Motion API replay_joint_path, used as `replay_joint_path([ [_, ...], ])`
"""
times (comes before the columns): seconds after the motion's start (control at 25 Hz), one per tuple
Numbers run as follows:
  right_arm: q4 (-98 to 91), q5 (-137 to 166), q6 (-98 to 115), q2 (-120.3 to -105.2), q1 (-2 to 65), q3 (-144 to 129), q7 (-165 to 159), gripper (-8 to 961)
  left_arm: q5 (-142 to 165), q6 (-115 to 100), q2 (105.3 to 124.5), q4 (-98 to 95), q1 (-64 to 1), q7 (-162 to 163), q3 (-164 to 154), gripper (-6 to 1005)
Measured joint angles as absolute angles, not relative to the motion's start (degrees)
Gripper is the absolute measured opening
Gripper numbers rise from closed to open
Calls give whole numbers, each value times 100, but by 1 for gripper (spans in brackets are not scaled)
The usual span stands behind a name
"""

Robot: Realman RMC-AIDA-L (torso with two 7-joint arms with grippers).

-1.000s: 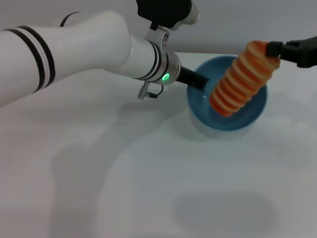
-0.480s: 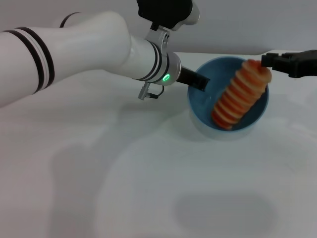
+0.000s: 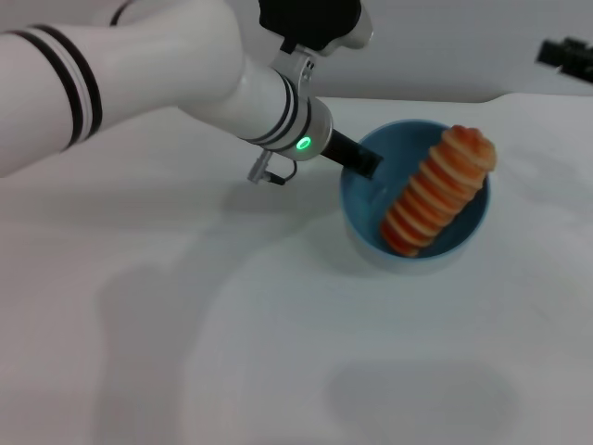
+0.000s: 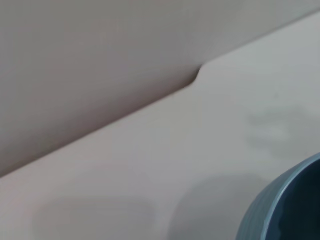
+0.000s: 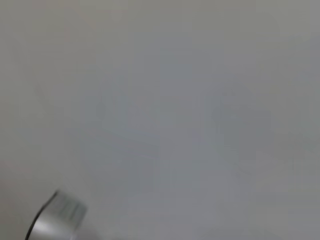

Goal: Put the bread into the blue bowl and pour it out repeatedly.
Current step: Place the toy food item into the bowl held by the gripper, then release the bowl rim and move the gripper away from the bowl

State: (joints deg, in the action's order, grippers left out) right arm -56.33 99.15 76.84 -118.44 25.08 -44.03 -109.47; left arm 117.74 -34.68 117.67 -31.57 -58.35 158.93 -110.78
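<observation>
The blue bowl's lower side is above the table, so the bowl would fall if I opened my left gripper now. I need to move the bowl about 6 cm away from the table's far edge and lower it about 1 cm first.
The bread (image 3: 435, 190), an orange-red ridged loaf with pale stripes, lies slanted in the blue bowl (image 3: 366, 199), its upper end resting over the far right rim. My left gripper (image 3: 363, 159) is shut on the bowl's left rim, and the bowl's edge shows in the left wrist view (image 4: 280, 210). My right gripper (image 3: 561, 52) is open and empty, up at the far right edge of the head view, well away from the bread.
The white table (image 3: 278, 352) runs out in front of and to the left of the bowl. Its back edge meets a grey wall (image 4: 100, 60). A small silver part (image 5: 57, 217) shows at the edge of the right wrist view.
My right gripper let go of the bread and drew back up and to the right. The bread settled into the bowl. The left gripper shifted the bowl slightly left and nearer.
</observation>
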Motion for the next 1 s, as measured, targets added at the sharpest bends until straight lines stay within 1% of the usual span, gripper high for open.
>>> replay_joint_path([
  [0.16, -5694, 9794, 7683, -11845, 2317, -4102, -10862, 533, 12348, -4112, 11791, -3177, -5912, 15891, -10495, 0],
  [0.52, -5628, 9785, 7681, -11862, 2182, -3760, -10778, 535, 12396, -4730, 11845, -3162, -5920, 15903, -10444, -1],
  [1.0, -5384, 9755, 7669, -11849, 2263, -3749, -10663, 538, 12342, -4488, 11890, -3141, -5551, 15959, -10454, 11],
])
